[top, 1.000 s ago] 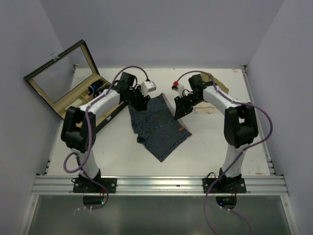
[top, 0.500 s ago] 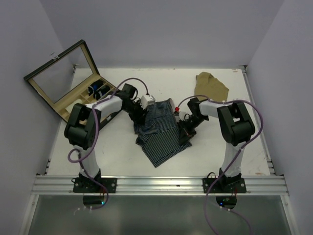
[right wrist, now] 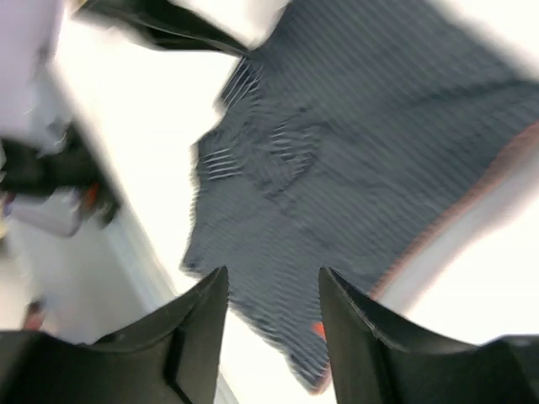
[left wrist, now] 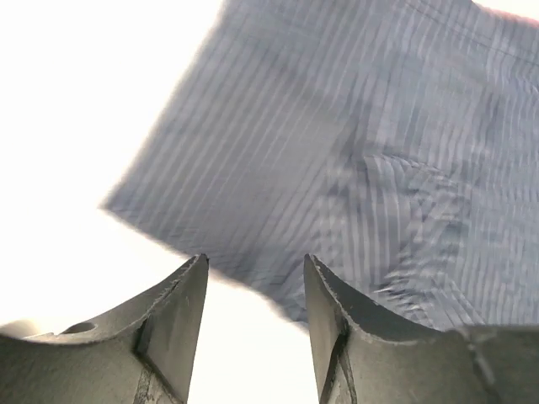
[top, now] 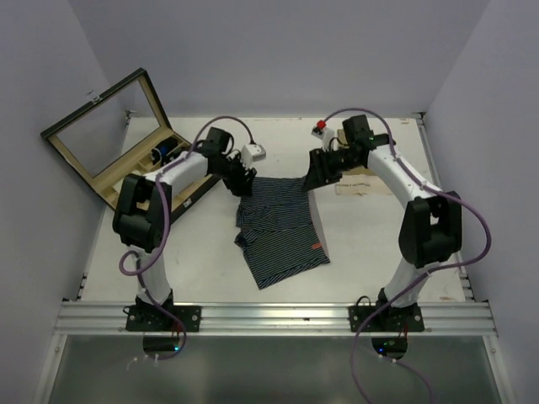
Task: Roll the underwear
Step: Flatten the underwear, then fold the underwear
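Observation:
My right gripper grabs the underwear (top: 280,227) by its far corner at the orange-trimmed waistband (top: 306,181) next, to fold the underwear's far edge over for rolling.
The navy striped underwear (top: 280,227) lies spread on the white table, its waistband with an orange trim on the right side. My left gripper (top: 243,182) is open and empty at the far left corner of the cloth. In the left wrist view the gripper (left wrist: 253,257) sits just short of the cloth edge (left wrist: 354,151). My right gripper (top: 315,174) is open and empty above the far right corner. In the right wrist view the gripper (right wrist: 272,273) hovers over the underwear (right wrist: 337,168), blurred.
An open wooden box (top: 93,135) with a glass lid stands at the back left, a dark rolled item (top: 164,154) in one compartment. A pale tan piece (top: 352,186) shows under my right arm. The metal rail (top: 269,318) runs along the near edge.
My right gripper has lifted off the underwear's right side and drawn back toward the far right. My left gripper has shifted slightly back. The underwear lies flatter and more spread.

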Motion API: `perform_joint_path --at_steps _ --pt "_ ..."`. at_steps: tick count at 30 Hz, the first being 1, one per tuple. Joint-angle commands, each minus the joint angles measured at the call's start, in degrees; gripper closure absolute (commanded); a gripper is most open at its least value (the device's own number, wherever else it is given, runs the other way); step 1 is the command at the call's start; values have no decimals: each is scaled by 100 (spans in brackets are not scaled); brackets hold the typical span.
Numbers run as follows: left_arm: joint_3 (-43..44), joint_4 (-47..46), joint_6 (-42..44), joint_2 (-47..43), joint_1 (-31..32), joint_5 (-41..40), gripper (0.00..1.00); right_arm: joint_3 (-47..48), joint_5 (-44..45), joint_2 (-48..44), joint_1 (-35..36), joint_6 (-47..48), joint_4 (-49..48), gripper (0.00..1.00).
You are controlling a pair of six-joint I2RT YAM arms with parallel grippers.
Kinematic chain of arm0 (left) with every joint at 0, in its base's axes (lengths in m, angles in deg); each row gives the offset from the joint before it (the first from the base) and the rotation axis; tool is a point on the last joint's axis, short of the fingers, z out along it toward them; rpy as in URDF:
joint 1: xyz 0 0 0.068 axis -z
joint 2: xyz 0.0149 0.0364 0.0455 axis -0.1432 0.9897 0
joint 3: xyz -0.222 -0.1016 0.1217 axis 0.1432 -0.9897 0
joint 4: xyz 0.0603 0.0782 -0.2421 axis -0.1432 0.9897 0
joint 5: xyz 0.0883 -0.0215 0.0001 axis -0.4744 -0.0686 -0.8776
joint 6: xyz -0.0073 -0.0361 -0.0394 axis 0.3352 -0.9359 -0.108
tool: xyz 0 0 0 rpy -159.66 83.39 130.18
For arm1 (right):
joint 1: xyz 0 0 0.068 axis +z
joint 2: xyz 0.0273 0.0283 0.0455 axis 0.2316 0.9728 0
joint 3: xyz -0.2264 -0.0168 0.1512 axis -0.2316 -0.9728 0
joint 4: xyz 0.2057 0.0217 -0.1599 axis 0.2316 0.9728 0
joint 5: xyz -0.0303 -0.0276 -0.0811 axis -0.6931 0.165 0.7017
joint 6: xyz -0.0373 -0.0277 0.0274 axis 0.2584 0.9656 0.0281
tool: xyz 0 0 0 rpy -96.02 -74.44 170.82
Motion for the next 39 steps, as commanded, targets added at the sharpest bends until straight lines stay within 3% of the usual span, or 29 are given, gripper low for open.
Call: perform_joint_path --at_steps 1,3,9,13,18,28,30,39 --pt "1069 -59 324 -325 -383 -335 47 1113 1006 687 -164 -212 -256 48" --pt "1371 -23 361 9 -392 -582 47 1529 1280 1250 -173 -264 -283 40" --pt "1925 -469 -43 756 -401 -819 48 2646 1940 2374 -191 -247 -300 37" --pt "2022 -603 -201 1072 -410 -899 49 2779 2020 2719 -199 -273 -414 25" --pt "1987 -664 -193 1258 -401 -943 49 2692 1959 2895 -199 -326 -485 25" --pt "1952 -770 -298 1398 -401 -978 50 2612 1826 3176 -208 -212 -626 57" --pt "1978 -770 -298 1407 -401 -969 50 2638 1669 3281 -235 -142 -617 68" --pt "2154 -586 -255 1671 -436 -732 52 2709 1414 3493 -375 175 -476 93"
